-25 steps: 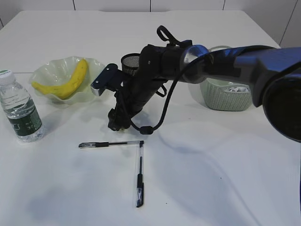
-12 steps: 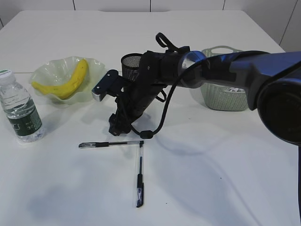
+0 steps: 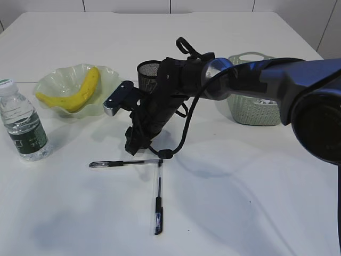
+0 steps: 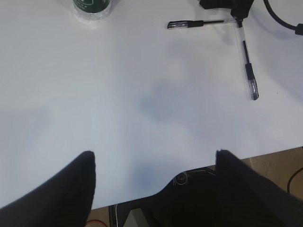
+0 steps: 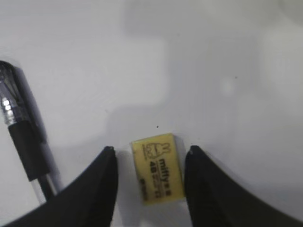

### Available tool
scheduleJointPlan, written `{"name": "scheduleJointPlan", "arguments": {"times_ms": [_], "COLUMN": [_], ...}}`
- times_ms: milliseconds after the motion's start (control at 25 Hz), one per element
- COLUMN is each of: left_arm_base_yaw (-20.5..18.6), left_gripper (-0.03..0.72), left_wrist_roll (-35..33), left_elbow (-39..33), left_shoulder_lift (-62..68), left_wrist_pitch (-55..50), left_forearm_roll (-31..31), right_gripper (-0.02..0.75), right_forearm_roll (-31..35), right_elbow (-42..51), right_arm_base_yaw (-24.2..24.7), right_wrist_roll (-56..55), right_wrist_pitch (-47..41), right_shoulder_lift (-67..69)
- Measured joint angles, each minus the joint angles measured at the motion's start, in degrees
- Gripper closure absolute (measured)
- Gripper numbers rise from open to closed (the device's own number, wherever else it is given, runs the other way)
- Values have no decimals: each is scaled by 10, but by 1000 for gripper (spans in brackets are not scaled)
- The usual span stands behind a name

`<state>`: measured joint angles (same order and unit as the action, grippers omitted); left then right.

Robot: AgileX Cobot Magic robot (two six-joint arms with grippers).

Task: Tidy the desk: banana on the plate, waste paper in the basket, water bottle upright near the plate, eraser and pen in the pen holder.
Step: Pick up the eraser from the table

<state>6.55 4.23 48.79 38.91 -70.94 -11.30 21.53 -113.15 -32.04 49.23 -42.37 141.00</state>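
My right gripper will next grab the pale yellow eraser by its long edges, so that I can tidy it into the pen holder.
My right gripper reaches across to the desk, its tips down just behind the two pens. In the right wrist view the right gripper is open, one finger on each side of the pale yellow eraser, which lies flat on the desk. One pen lies crosswise and the other lengthwise, meeting at a corner. The banana lies in the plate. The water bottle stands upright left of it. The pen holder stands behind my arm. Waste paper shows in the basket. My left gripper is open and empty over the desk's front edge.
A black pen barrel lies close to the left of the right gripper's left finger. The left wrist view shows both pens and the bottle's base far ahead, and the robot base below the desk edge.
The right arm has lowered slightly and settled, with its gripper low on the desk behind the pens. Nothing else has moved.
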Motion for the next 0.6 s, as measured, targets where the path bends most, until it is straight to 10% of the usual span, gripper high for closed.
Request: {"name": "scheduleJointPlan", "arguments": {"times_ms": [160, 600], "left_arm_base_yaw": [0, 0], "left_gripper": [127, 127], "left_wrist_roll": [0, 0], "left_elbow": [0, 0], "left_shoulder_lift": [0, 0], "left_wrist_pitch": [0, 0], "left_forearm_roll": [0, 0], "right_gripper": [556, 580], "right_forearm_roll": [0, 4], "right_elbow": [0, 0], "right_arm_base_yaw": [0, 0], "right_wrist_roll": [1, 10], "right_wrist_pitch": [-1, -1], "right_shoulder_lift": [0, 0]}}
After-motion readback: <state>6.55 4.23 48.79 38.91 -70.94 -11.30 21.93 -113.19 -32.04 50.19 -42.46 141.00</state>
